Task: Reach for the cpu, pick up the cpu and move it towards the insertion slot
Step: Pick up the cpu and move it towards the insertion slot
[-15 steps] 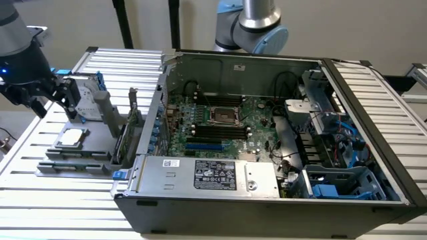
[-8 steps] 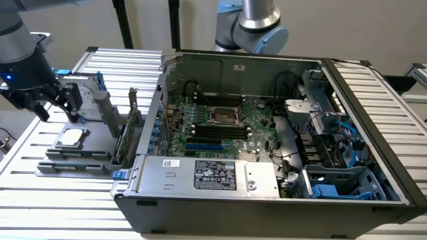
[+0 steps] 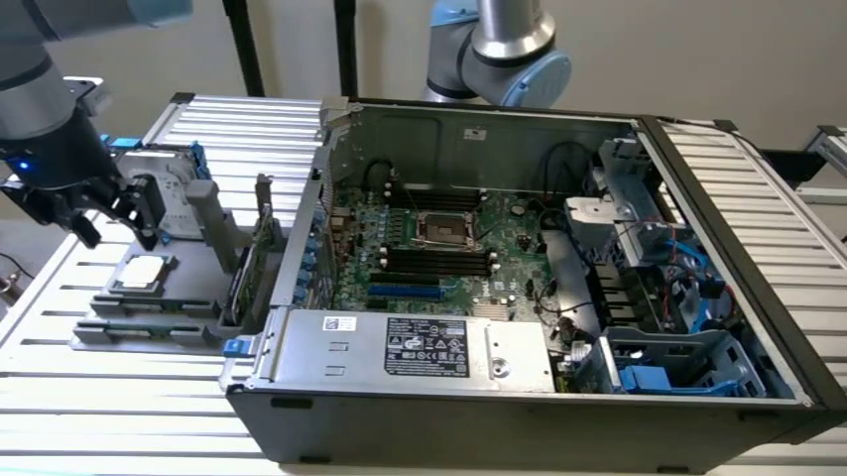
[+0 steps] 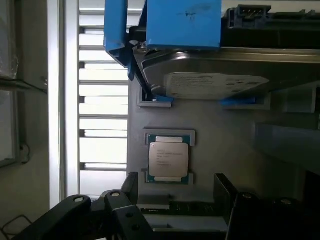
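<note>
My fingers are still high above the silver CPU (image 3: 141,271) in the grey holder (image 3: 185,297), so my gripper now lowers before it closes on the CPU.
The cpu (image 3: 143,271) is a small silver-topped square chip lying flat in a recess of the grey holder (image 3: 185,297) at the exterior view's left. In the wrist view the cpu (image 4: 168,159) sits just beyond my black fingers (image 4: 131,186). My gripper (image 3: 115,236) hangs open a little above and behind the chip, with nothing between its fingers. The insertion slot (image 3: 445,228) is the silver-framed square socket with a dark centre on the motherboard inside the open computer case.
An upright silver hard drive (image 3: 166,188) with blue rails stands in the holder right behind the chip, close to my fingers. The computer case wall (image 3: 307,228) rises between holder and motherboard. Long black memory slots (image 3: 430,260) flank the socket. A second robot arm (image 3: 497,50) stands behind the case.
</note>
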Motion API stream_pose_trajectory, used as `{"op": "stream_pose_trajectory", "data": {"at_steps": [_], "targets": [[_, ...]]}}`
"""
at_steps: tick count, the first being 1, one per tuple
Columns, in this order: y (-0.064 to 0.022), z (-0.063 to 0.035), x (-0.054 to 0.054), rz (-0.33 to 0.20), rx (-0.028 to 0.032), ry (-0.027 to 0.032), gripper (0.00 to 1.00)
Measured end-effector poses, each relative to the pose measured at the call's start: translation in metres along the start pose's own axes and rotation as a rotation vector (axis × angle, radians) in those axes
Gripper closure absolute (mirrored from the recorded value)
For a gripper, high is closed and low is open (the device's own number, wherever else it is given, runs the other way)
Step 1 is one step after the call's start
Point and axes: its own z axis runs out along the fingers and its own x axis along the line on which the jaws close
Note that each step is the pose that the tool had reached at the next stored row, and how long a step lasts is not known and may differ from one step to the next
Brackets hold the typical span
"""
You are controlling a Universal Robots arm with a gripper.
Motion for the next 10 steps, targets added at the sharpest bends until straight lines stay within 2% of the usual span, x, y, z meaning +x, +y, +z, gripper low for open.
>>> {"op": "stream_pose_trajectory", "data": {"at_steps": [10], "targets": [[0.0012,0.0182,0.001,0.000,0.0001,0.0001,0.29]]}}
